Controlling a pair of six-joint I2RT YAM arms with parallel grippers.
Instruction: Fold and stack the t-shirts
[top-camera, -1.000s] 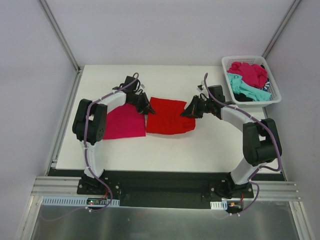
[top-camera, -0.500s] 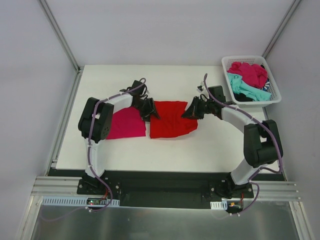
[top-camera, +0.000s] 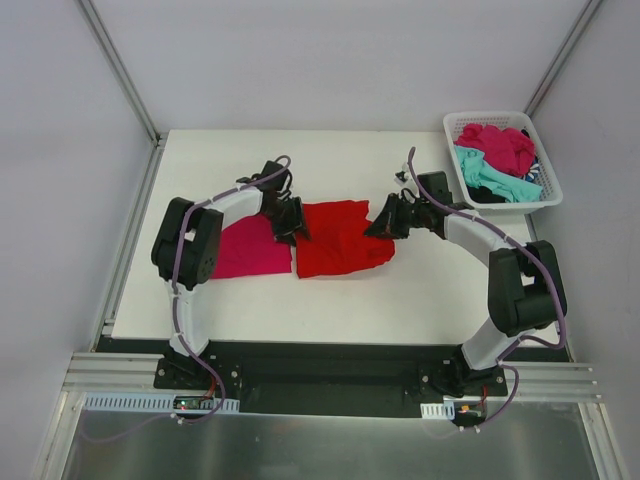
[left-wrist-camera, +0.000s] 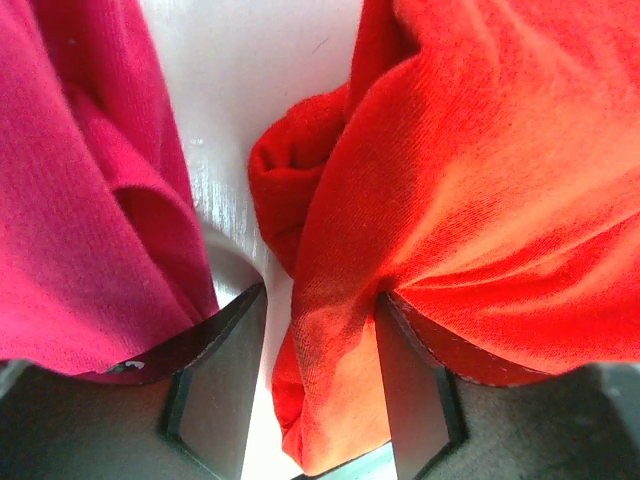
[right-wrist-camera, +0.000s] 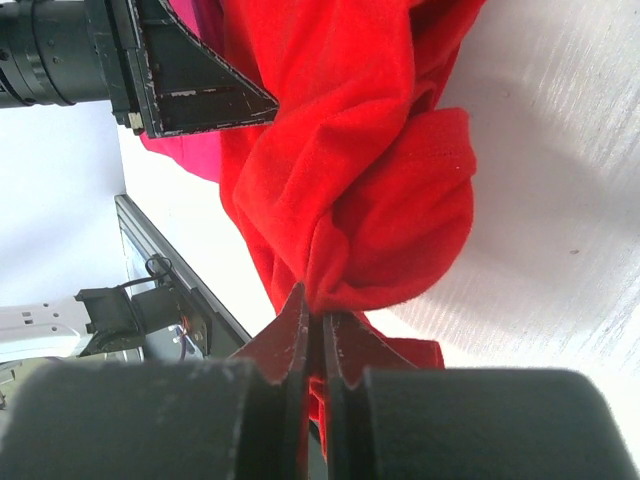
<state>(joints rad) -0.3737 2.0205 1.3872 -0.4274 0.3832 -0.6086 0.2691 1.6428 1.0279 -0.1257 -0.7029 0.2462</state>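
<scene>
The bright red t-shirt is to be stacked with both grippers, so my left gripper will next grab its edge fold beside the magenta-pink t-shirt, opposite my right gripper.
The bright red t-shirt lies rumpled in the middle of the table. My right gripper is shut on its right edge, and a bunch of red cloth is pinched between the closed jaws of that gripper. At the shirt's left edge is my left gripper. The jaws of this gripper stand apart, with a fold of red cloth lying loosely between them and bare table showing beside it. A folded magenta-pink t-shirt lies just left of the red one, also seen as pink cloth.
A white lattice basket stands at the back right corner with magenta, teal and dark shirts in it. The table edge runs along the front.
My left gripper slid right and nearer along the red shirt's left edge, then eased back a little. The shirt's left side bunched inward. The right arm barely moved.
</scene>
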